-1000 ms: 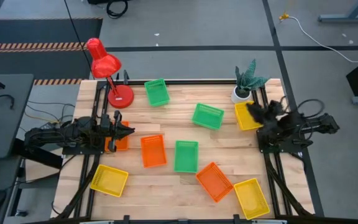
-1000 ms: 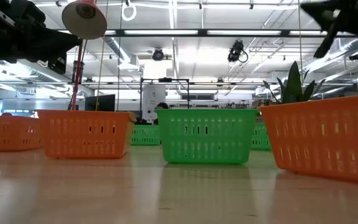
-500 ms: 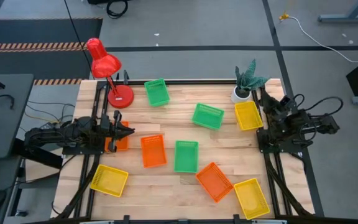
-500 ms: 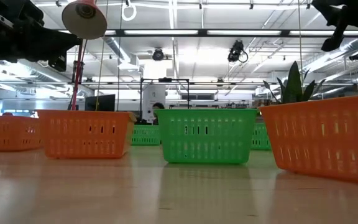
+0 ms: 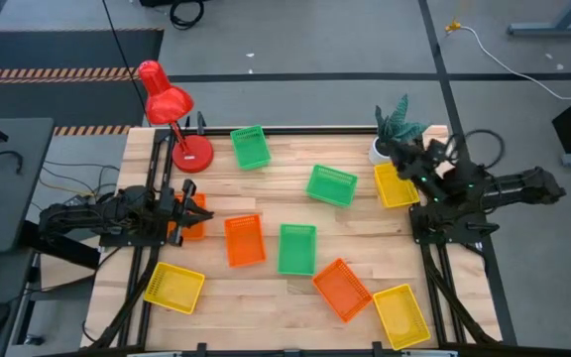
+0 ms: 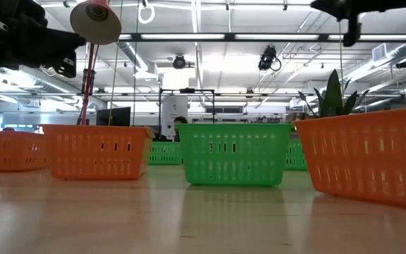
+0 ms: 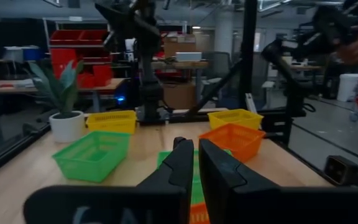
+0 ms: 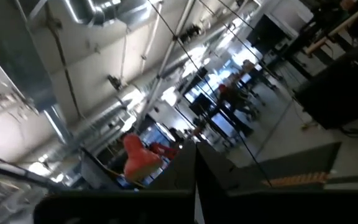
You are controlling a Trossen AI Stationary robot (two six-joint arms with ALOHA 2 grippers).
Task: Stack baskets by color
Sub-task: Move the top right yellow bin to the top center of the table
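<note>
Next, my right gripper grabs the yellow basket beside the plant (image 5: pixel 397 127) by its side rim (image 5: pixel 381 188) to start a yellow stack.
Nine baskets lie scattered on the wooden table. The green ones are at the far side (image 5: pixel 250 147), right of it (image 5: pixel 331 184) and in the middle (image 5: pixel 296 248). The yellow ones are far right (image 5: pixel 395 184), near left (image 5: pixel 174 288) and near right (image 5: pixel 401 315). Two orange ones (image 5: pixel 245 240) (image 5: pixel 342 290) sit mid-table. The third (image 5: pixel 190 220) is at the left edge, below my shut left gripper (image 5: pixel 182 203) (image 7: pixel 195 148), which holds nothing. My right gripper (image 5: pixel 393 149) (image 8: pixel 194 152) is shut and hangs high by the plant, tipped upward.
A red desk lamp (image 5: pixel 171 114) stands at the far left corner. A plant in a white pot (image 5: pixel 385 149) stands at the far right, under my right arm. Black frame rails run along both side edges. Bare wood shows between the baskets.
My right gripper has risen from beside the far right yellow basket and tipped upward. It now reaches over the plant, toward the far edge. Its fingers stay shut. No basket has moved.
</note>
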